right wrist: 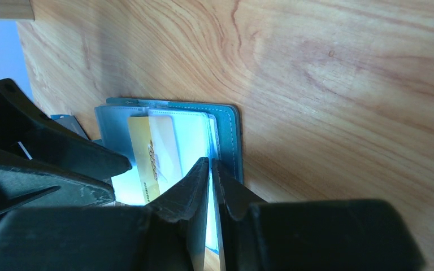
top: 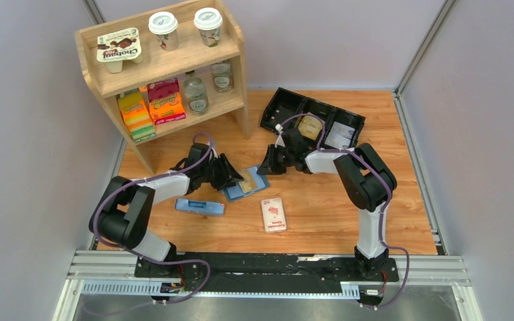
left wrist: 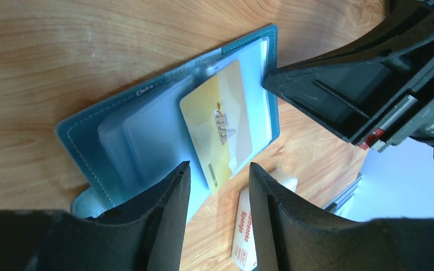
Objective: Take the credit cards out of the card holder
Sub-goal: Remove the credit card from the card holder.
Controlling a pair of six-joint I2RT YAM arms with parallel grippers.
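My left gripper moves toward the card's gold edge (top: 242, 184) next, before it closes, since its fingers stop short.
The light blue card holder (top: 253, 189) (left wrist: 90, 135) (right wrist: 231, 135) lies open on the wooden table between both arms. A tan-gold credit card (top: 247, 185) (left wrist: 226, 121) (right wrist: 141, 152) sticks partway out of one clear sleeve. My left gripper (top: 233, 177) (left wrist: 217, 169) is open just off the card's free end, its fingers either side of that end without touching it. My right gripper (top: 266, 167) (right wrist: 210, 162) is shut on the edge of the holder's sleeves at the far side. Its black fingers (left wrist: 328, 84) show in the left wrist view.
A narrow pale blue box (top: 199, 206) lies left of the holder. A white pack with a red picture (top: 274, 215) (left wrist: 246, 237) lies nearer the bases. A black compartment tray (top: 311, 119) sits behind the right arm. A wooden shelf (top: 167, 67) with cups and bottles stands at back left.
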